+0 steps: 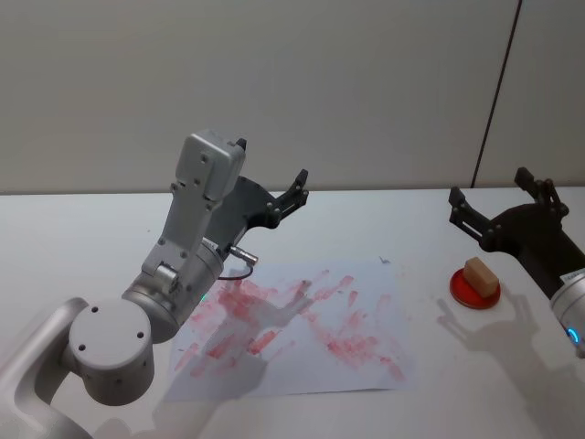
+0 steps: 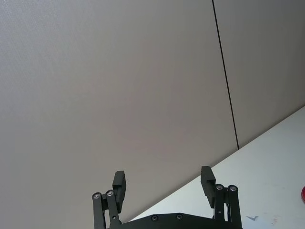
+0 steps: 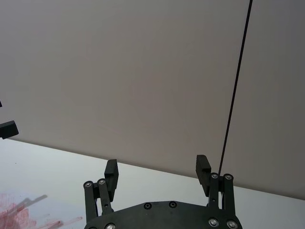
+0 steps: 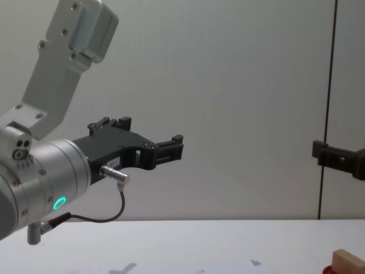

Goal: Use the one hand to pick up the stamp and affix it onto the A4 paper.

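The stamp (image 4: 349,262) sits with its inking side down on the red pad (image 4: 327,270). Next, my right gripper therefore grabs the stamp's upper wooden sides.
The stamp (image 1: 480,272), a small tan wooden block, sits on a flat red round pad (image 1: 475,291) at the right of the table; the chest view shows the stamp (image 4: 349,262) low at the right. The A4 paper (image 1: 302,334) lies flat in the middle, smeared with red marks. My right gripper (image 1: 489,187) hangs open in the air just behind and above the stamp, holding nothing; its fingers (image 3: 202,164) stand wide apart. My left gripper (image 1: 271,166) is raised above the paper's far left part, open and empty (image 2: 163,177), pointing toward the back wall (image 4: 142,132).
The white table (image 1: 82,229) runs back to a plain grey wall with a dark vertical seam (image 1: 498,91). My left arm's grey links (image 1: 196,229) rise over the paper's left side. The red pad lies just right of the paper's right edge.
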Controlling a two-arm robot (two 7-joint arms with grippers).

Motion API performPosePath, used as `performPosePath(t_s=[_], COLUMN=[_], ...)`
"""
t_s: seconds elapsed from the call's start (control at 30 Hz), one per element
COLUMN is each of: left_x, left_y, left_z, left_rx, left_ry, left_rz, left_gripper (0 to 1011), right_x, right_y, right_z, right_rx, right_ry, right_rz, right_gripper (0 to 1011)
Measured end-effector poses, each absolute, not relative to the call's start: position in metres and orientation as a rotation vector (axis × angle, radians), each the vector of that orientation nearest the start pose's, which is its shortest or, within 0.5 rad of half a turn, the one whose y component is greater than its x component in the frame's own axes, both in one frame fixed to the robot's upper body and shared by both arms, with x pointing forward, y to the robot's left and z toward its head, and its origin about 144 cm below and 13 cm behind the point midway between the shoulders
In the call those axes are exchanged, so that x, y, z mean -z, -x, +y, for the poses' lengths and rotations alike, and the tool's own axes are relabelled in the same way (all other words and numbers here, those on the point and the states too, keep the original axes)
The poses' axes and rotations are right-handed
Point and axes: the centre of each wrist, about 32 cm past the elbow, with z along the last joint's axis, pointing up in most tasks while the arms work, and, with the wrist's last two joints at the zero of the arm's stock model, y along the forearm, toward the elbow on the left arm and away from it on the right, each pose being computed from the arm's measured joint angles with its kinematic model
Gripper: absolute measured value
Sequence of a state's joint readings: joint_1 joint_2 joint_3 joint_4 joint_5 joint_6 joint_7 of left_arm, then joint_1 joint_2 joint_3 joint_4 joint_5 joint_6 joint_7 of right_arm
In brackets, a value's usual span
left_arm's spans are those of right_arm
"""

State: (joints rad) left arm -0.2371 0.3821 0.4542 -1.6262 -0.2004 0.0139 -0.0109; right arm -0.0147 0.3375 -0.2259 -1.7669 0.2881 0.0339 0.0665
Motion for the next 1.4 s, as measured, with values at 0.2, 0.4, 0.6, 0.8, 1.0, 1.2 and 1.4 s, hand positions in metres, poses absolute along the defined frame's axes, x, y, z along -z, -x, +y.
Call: performPosePath(t_s=[0.2, 0.4, 0.6, 0.8, 1.0, 1.2, 1.4], left_x=[-1.204, -1.204, -1.204, -1.204, -1.204, -1.204, -1.204], left_y=[-0.492, -0.492, -0.492, -0.492, -0.492, -0.492, -0.492], left_z=[0.198, 0.198, 0.198, 0.198, 0.198, 0.198, 0.198], left_rx=[-1.124, -1.124, -1.124, -1.124, -1.124, -1.124, -1.124], left_ry=[-0.061, -0.061, -0.061, -0.061, -0.061, -0.061, -0.061], left_rz=[-0.268, -0.268, -0.268, -0.268, -0.268, -0.268, -0.268], left_gripper=[1002, 1001, 1001, 1001, 1001, 1001, 1001], right_x=[-1.189, -1.189, -1.189, -1.189, -1.189, -1.188, -1.186], right_y=[-0.443, -0.443, -0.443, -0.443, -0.443, -0.44, -0.43], right_z=[-0.237, -0.237, -0.237, -0.237, -0.237, -0.242, -0.252], right_rx=[1.229, 1.229, 1.229, 1.229, 1.23, 1.231, 1.241], right_ry=[-0.027, -0.026, -0.026, -0.026, -0.026, -0.022, 0.007], right_rz=[-0.074, -0.075, -0.075, -0.075, -0.075, -0.06, -0.024], right_gripper=[1001, 1001, 1001, 1001, 1001, 1001, 1001])
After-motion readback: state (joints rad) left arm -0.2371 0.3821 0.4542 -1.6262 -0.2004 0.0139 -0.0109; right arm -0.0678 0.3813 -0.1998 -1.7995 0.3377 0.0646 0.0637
